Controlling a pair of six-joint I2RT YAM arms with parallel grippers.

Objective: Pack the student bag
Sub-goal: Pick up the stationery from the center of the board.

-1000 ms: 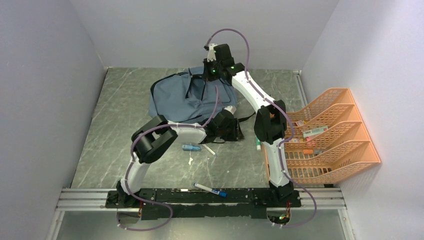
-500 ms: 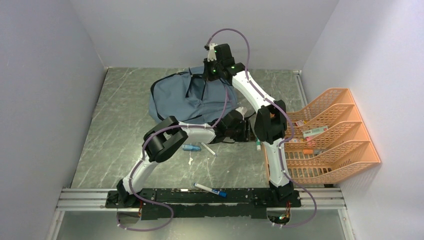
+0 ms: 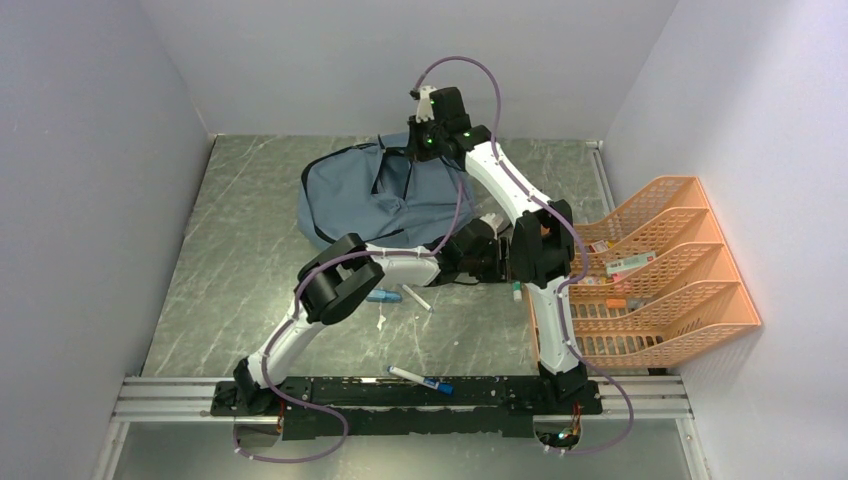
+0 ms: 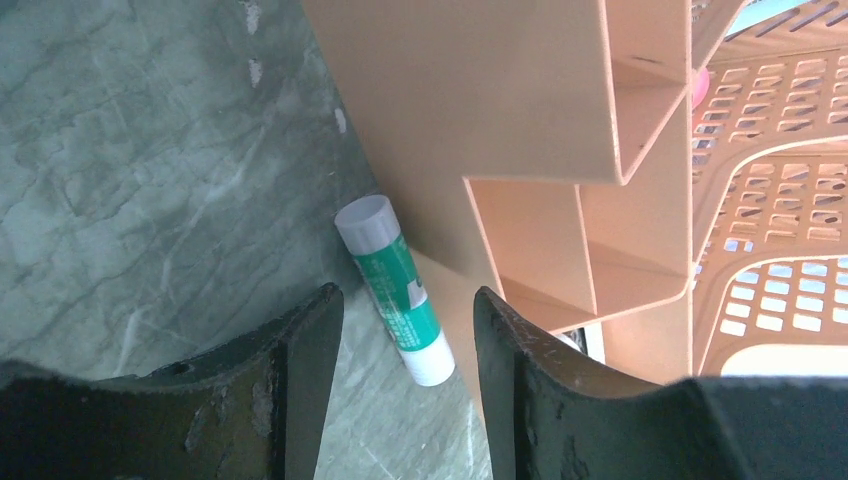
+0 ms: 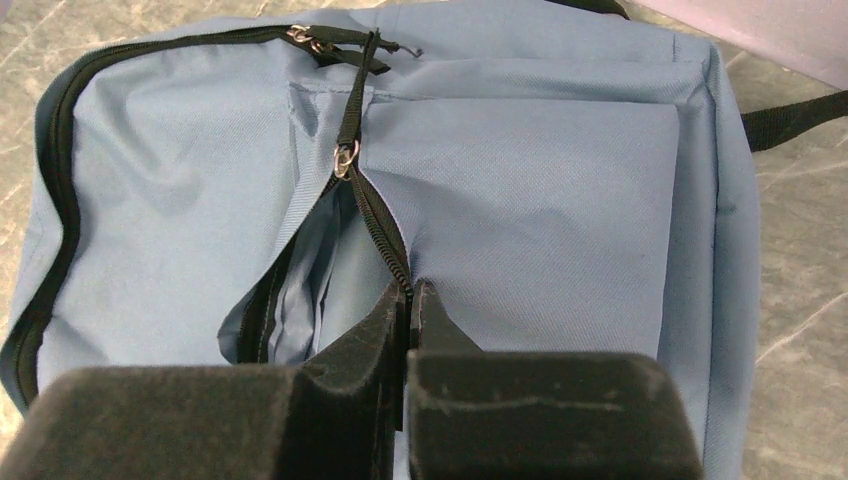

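My left gripper grabs the glue stick by its green label [image 3: 517, 291] [image 4: 397, 292] next, leaving its end with the cap free to enter the bag's pocket.
The student bag [image 3: 360, 200], grey-blue with black zippers, lies at the back middle of the table. My right gripper [image 3: 425, 140] is at its far edge. In the right wrist view my right gripper [image 5: 410, 295] is shut on the black zipper edge of the student bag [image 5: 560, 190], holding the pocket mouth [image 5: 290, 290] agape. My left gripper [image 3: 497, 252] reaches right, low over the table beside the orange rack. In the left wrist view my left gripper [image 4: 407, 294] is open, with a green and white glue stick [image 4: 393, 288] lying on the table between and just beyond its fingers [image 4: 312, 340], untouched.
The orange mesh rack [image 3: 660, 270] stands at the right with small items in its trays; its solid side [image 4: 470, 110] is right against the glue stick. A blue item [image 3: 382, 296], a white pen [image 3: 417, 298] and a marker [image 3: 420, 380] lie on the table.
My left arm has stretched to the right, from the bag's near side to the rack, and its jaws have widened. The right arm has held still.
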